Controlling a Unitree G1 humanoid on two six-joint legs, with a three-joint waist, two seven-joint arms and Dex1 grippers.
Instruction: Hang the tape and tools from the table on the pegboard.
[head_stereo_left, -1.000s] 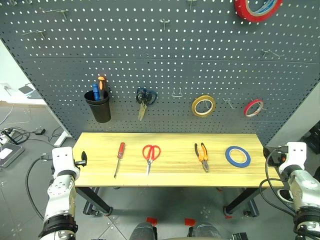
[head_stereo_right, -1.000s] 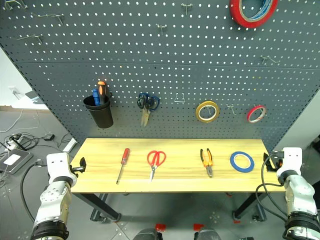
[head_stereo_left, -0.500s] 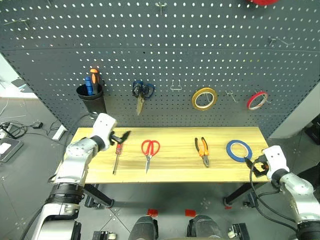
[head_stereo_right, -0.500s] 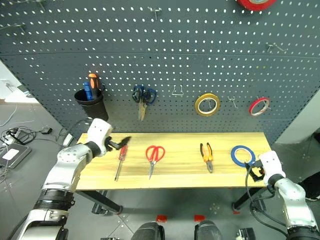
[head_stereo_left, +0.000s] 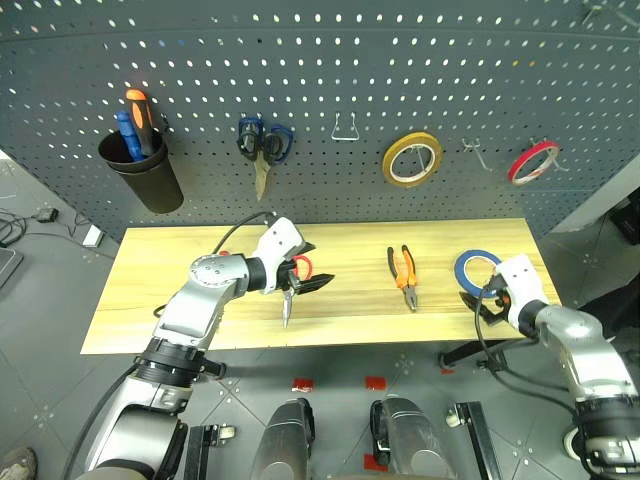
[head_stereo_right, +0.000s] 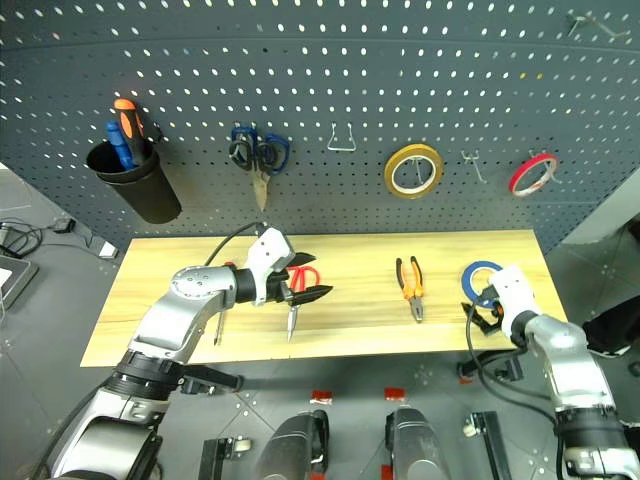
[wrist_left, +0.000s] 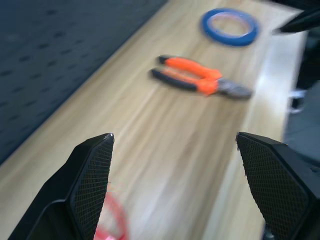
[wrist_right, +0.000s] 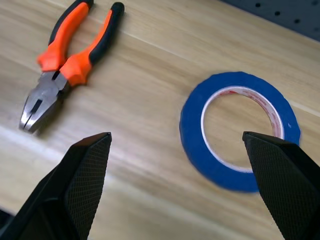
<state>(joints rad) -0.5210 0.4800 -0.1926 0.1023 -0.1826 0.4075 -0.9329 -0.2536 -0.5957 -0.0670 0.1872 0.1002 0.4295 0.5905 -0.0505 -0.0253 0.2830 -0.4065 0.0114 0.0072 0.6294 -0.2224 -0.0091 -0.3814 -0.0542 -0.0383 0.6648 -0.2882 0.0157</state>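
Observation:
The right gripper grabs the blue tape by its ring (head_stereo_left: 463, 282) next, to hang it on a pegboard hook (head_stereo_left: 475, 152).
On the light wooden table (head_stereo_left: 180, 275) lie the red-handled scissors (head_stereo_left: 288, 308), the orange-and-black pliers (head_stereo_left: 402, 279) and the blue tape (head_stereo_left: 474, 266). My left gripper (head_stereo_left: 315, 275) hovers open just over the scissors' red handles, pointing right toward the pliers (wrist_left: 200, 80). A thin piece of the screwdriver (head_stereo_right: 217, 328) shows under my left forearm. My right gripper (head_stereo_left: 483, 300) stands open at the table's front right edge, close beside the blue tape (wrist_right: 190, 125), holding nothing. The dark pegboard (head_stereo_left: 330, 60) rises behind the table.
On the pegboard hang a black cup (head_stereo_left: 145, 180) with orange and blue screwdrivers, blue-handled scissors (head_stereo_left: 262, 142), a yellow tape ring (head_stereo_left: 412, 158) and a small red ring (head_stereo_left: 532, 160). Bare hooks (head_stereo_left: 345, 127) sit between them. Cables lie on the floor at left.
The camera has tilted down. My left arm swung right from the table's left end to above the red scissors. My right gripper moved in toward the blue tape. Both stayed open.

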